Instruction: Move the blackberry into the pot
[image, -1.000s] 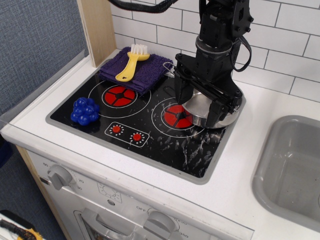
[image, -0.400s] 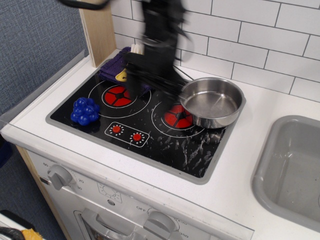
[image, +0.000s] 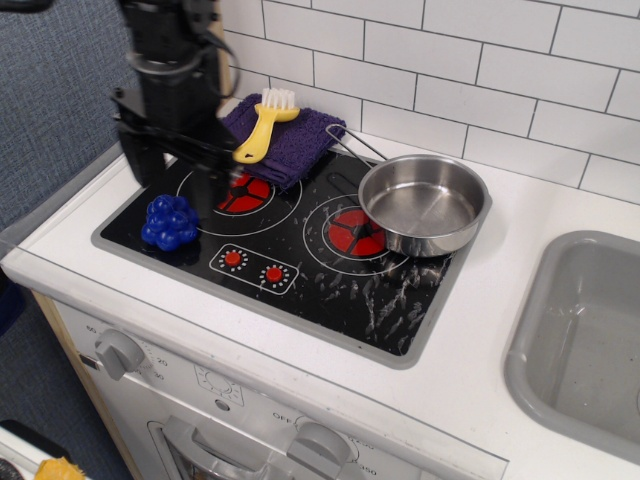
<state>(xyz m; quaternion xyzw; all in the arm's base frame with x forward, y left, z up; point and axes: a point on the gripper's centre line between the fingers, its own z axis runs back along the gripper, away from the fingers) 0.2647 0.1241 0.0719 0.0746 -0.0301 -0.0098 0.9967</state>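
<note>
The blackberry (image: 169, 222) has to go into the steel pot (image: 424, 203), so my gripper should grab it by its bumpy round sides next.
The blackberry (image: 169, 222) is a small glossy blue bumpy berry on the front left of the black stovetop (image: 330, 280). The pot (image: 425, 203) is a shallow shiny steel pan at the stove's back right corner, beside the right burner, empty, with its wire loop handle pointing back left. My gripper (image: 172, 180) is black, points down and hangs just above and behind the blackberry. Its jaws are spread wide with nothing between them. It stands far to the left of the pot.
A purple cloth (image: 290, 140) with a yellow brush (image: 262, 125) on it lies at the back of the stove. A wooden post (image: 195, 55) stands at the back left. A grey sink (image: 585, 330) lies to the right. White tiled wall behind.
My gripper has swung from over the pot leftward across the stove to above the blackberry. The pot and the blackberry have not moved.
</note>
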